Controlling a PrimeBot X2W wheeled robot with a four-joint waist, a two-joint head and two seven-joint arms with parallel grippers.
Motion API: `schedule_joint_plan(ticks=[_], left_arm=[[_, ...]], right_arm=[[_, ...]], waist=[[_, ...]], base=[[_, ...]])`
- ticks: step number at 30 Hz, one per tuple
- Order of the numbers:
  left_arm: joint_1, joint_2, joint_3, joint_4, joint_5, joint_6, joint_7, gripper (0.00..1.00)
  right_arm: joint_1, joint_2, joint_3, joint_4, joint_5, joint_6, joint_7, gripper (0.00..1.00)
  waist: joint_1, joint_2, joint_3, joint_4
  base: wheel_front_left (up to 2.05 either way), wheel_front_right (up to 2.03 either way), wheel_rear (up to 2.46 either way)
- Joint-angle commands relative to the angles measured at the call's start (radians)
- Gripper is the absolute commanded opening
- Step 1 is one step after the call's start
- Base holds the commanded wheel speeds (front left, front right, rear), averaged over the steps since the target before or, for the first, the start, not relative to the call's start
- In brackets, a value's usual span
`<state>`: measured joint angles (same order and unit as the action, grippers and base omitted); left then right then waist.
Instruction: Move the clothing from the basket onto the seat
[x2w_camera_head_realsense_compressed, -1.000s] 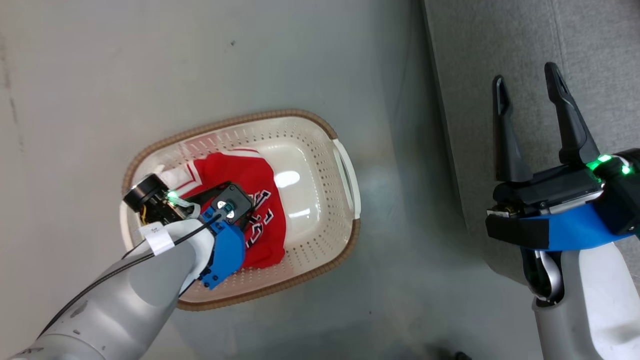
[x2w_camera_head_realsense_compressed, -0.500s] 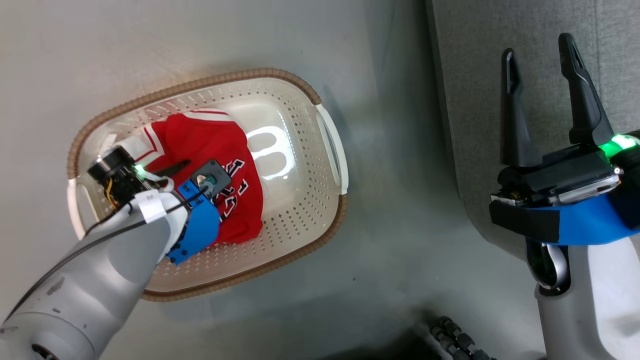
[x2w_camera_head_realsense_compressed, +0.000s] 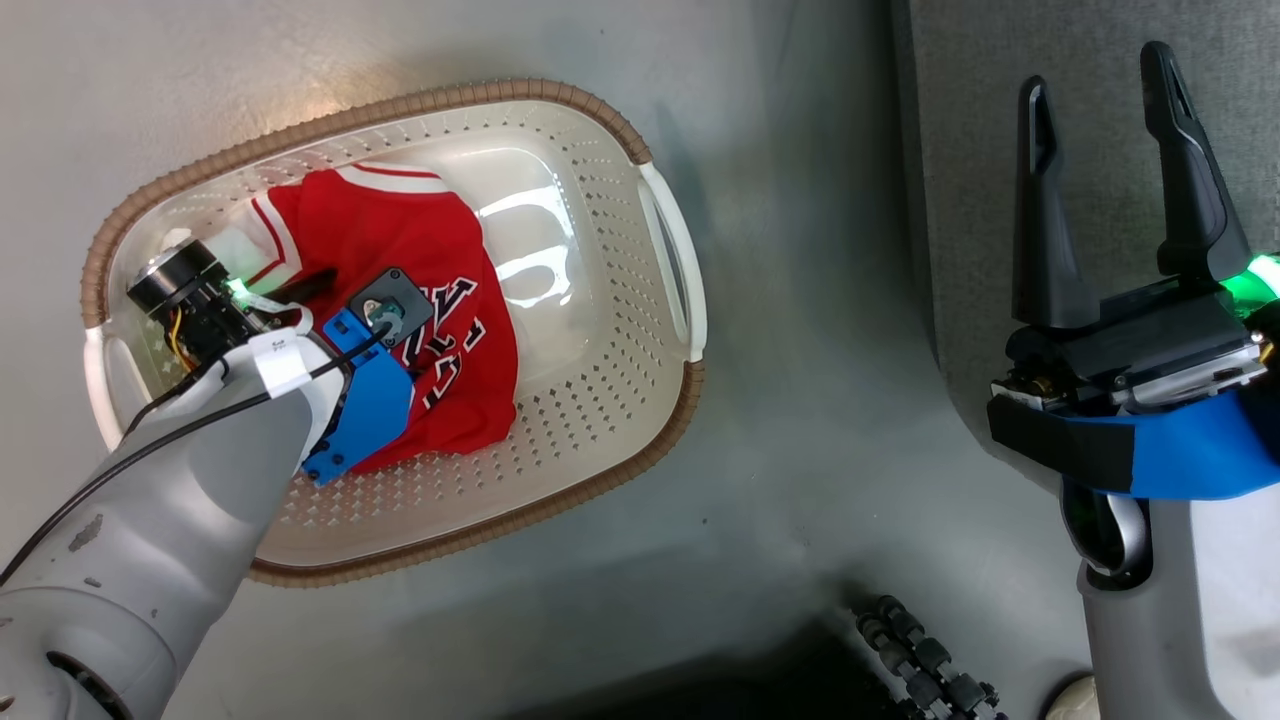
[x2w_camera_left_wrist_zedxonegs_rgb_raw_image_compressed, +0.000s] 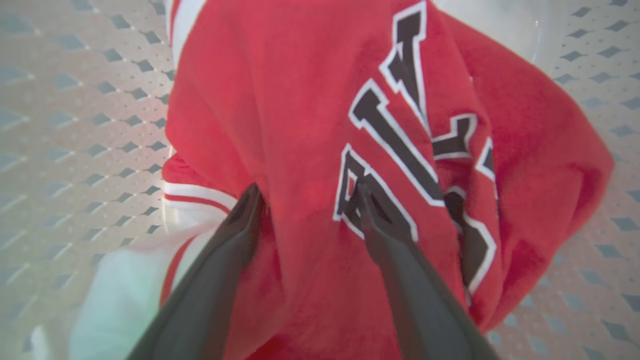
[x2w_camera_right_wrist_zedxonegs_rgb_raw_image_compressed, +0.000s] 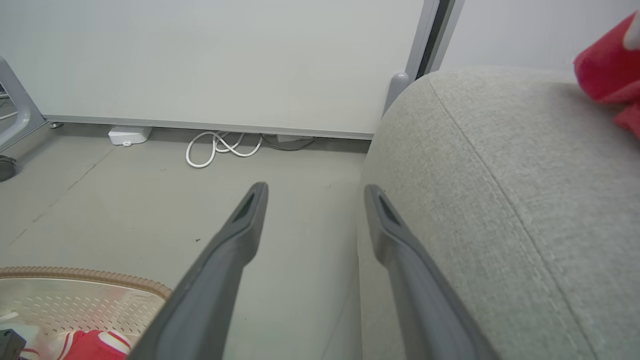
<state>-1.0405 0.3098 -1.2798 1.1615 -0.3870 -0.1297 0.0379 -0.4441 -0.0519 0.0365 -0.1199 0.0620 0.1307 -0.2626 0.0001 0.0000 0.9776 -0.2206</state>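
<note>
The rest of the jersey lies loose in the basket. My left gripper should next grab the jersey by the raised fold (x2w_camera_left_wrist_zedxonegs_rgb_raw_image_compressed: 303, 207) beside its lettering.
A red jersey (x2w_camera_head_realsense_compressed: 400, 250) with black-and-white lettering lies crumpled in the cream basket (x2w_camera_head_realsense_compressed: 600, 130) on the floor. My left arm reaches down into the basket. In the left wrist view my left gripper (x2w_camera_left_wrist_zedxonegs_rgb_raw_image_compressed: 308, 192) is open, its two fingertips (x2w_camera_left_wrist_zedxonegs_rgb_raw_image_compressed: 252, 197) resting on the red jersey (x2w_camera_left_wrist_zedxonegs_rgb_raw_image_compressed: 300, 100) with a fold of fabric between them. My right gripper (x2w_camera_head_realsense_compressed: 1100, 100) stands open and holds nothing, above the edge of the grey seat (x2w_camera_head_realsense_compressed: 1000, 60). In the right wrist view another piece of red clothing (x2w_camera_right_wrist_zedxonegs_rgb_raw_image_compressed: 605, 70) lies on the seat (x2w_camera_right_wrist_zedxonegs_rgb_raw_image_compressed: 500, 175).
The basket's white handle (x2w_camera_head_realsense_compressed: 675, 260) faces the seat, with a strip of grey floor (x2w_camera_head_realsense_compressed: 800, 350) between them. A black roller wheel of my base shows at the bottom edge. Along the far wall lie a white cord coil (x2w_camera_right_wrist_zedxonegs_rgb_raw_image_compressed: 220, 147) and a small white box (x2w_camera_right_wrist_zedxonegs_rgb_raw_image_compressed: 129, 134).
The head camera has shifted, so the basket now shows higher and further left. My left gripper has come down to the jersey in the basket. Both grippers remain open.
</note>
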Motion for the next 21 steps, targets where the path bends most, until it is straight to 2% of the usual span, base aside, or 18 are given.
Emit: schedule_joint_plan(ticks=[1,5,6,7,12,21], left_arm=[[-0.021,-0.003,-0.002,0.004,-0.004,-0.001,-0.003,1.0],[-0.017,-0.016,-0.003,0.005,0.0,-0.001,-0.001,1.0],[-0.017,-0.016,-0.003,0.004,0.004,-0.001,-0.005,0.55],[-0.015,-0.017,-0.003,0.004,0.009,-0.001,-0.003,0.0],[-0.007,-0.023,-0.003,-0.003,0.015,-0.001,0.008,0.0],[0.01,-0.05,-0.002,-0.027,-0.002,-0.001,-0.047,0.0]], right_arm=[[-0.013,0.002,0.002,-0.008,-0.004,0.0,-0.003,1.0],[-0.018,0.002,0.004,-0.016,-0.007,0.0,-0.003,1.0],[-0.019,0.002,0.004,-0.018,-0.007,0.0,-0.003,1.0],[-0.02,0.002,0.004,-0.018,-0.007,0.0,-0.003,1.0],[-0.023,0.002,0.0,-0.019,-0.014,0.0,-0.003,1.0],[-0.023,0.002,-0.005,0.003,-0.019,0.0,-0.003,1.0]], waist=[[-0.0001,0.0,0.01,0.0],[-0.0001,0.0,0.019,0.0],[-0.0001,0.0,0.021,0.0],[-0.0001,0.0,0.021,0.0],[-0.0001,0.0,0.016,0.004],[-0.0001,0.0,-0.039,0.029]], base=[[0.0,0.0,0.0],[0.0,0.0,0.0],[0.0,0.0,0.0],[0.0,0.0,0.0],[0.0,0.0,0.0],[0.0,0.0,0.0]])
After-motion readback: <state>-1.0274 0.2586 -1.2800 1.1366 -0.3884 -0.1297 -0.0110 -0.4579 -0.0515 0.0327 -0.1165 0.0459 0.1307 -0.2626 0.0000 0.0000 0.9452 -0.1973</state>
